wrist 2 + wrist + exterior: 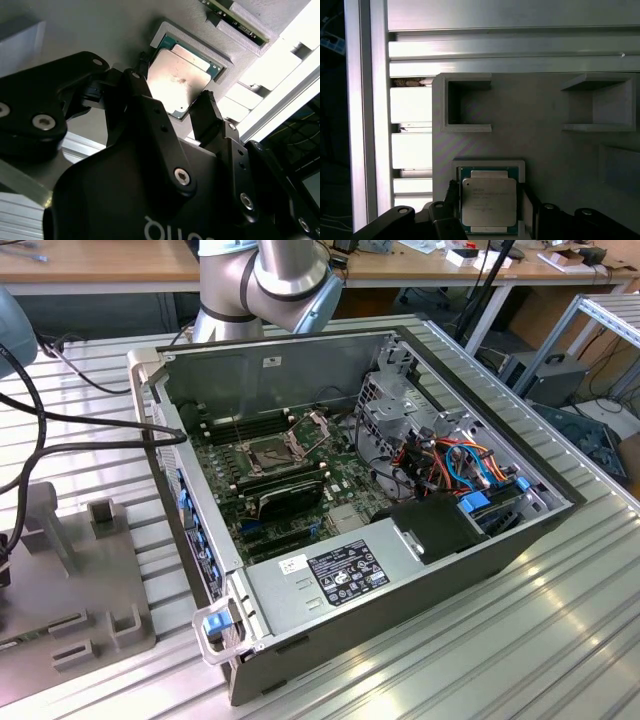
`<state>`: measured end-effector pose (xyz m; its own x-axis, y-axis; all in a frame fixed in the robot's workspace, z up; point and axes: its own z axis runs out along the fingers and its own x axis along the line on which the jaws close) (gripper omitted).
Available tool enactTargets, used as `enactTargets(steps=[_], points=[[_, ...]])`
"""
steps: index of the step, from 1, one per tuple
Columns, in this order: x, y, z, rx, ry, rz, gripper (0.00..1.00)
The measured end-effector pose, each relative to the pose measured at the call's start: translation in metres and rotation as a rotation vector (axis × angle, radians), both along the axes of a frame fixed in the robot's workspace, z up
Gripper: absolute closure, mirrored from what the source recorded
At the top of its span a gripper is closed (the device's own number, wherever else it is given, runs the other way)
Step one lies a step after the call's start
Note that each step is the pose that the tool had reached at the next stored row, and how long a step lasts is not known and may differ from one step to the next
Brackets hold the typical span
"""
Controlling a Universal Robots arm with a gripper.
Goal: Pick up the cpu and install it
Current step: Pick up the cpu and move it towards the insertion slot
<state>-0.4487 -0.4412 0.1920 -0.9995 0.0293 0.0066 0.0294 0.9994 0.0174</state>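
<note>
The gripper grabs the cpu by its two opposite side edges next, since the hollow's side (pixel 489 163) hugs the cpu's corners and opens at mid-side.
The cpu (pixel 179 80) (pixel 488 202), a flat square chip with a dull silver top on a green board, lies in a square recess of a grey holder block (pixel 545 105) (pixel 100 30). My gripper (pixel 172 90) (pixel 488 194) hangs right over it, open. One black finger (pixel 140 87) (pixel 451 192) stands close beside one edge of the chip and the other (pixel 207 107) (pixel 526 195) close beside the opposite edge. The chip still rests flat in its recess. In the exterior view the open metal socket (pixel 270 452) sits on the motherboard inside the computer case (pixel 150 365).
The grey holder block (pixel 90 570) lies on the ribbed aluminium table (pixel 520 640) at the exterior view's left of the case. It carries raised brackets (pixel 467 105) and a long module (pixel 235 22). Black cables (pixel 60 430) hang from the arm above the table. The arm's base (pixel 265 275) stands behind the case.
</note>
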Motion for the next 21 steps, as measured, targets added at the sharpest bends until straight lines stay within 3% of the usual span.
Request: enactTargets(steps=[10, 21], points=[[-0.0002, 0.0001, -0.0005, 0.0001, -0.0002, 0.05, 0.4], [-0.0014, -0.0003, -0.0003, -0.0001, 0.0, 0.051, 0.4]])
